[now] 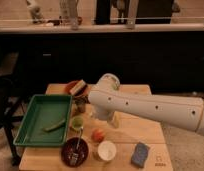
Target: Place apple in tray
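The apple (98,135) needs to be picked up next by its round sides with my gripper, so that I can place the apple in the green tray (35,112).
The apple (98,135), small and orange-red, lies on the wooden table between the pale green cup (76,123) and the white cup (106,150). The green tray (35,112) sits at the table's left with a green oblong item (55,126) inside. My white arm (145,107) reaches in from the right across the table's middle. The gripper (112,120) hangs under its bend, mostly hidden, a little up and right of the apple and apart from it. It holds nothing and stands open.
A dark round bowl (75,150) with a utensil stands at the front. A blue sponge (140,154) lies at the front right. A brown dish (76,88) with food sits at the back, a dark counter behind the table.
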Controlling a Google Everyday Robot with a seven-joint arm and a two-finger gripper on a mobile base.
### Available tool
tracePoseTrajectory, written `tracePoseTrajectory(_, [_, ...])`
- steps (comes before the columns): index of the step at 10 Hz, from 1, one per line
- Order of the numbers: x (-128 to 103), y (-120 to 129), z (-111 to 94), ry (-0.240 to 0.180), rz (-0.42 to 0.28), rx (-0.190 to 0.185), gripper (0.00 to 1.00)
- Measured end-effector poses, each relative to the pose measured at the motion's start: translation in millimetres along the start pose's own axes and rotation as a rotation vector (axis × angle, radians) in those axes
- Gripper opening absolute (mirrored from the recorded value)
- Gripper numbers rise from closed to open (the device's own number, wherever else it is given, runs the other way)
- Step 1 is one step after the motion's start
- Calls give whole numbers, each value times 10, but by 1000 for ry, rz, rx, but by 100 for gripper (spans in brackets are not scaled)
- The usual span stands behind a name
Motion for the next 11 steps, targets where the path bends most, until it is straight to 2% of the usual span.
tracePoseTrajectory(3, [-8, -319, 312, -28, -94, -1, 80])
tracePoseTrajectory(5, [26, -389, 402, -40, -115, 8, 80])
tracePoseTrajectory(9, [145, -326, 419, -59, -99, 44, 80])
tracePoseTrajectory(11, [204, -260, 451, -68, -84, 48, 80])
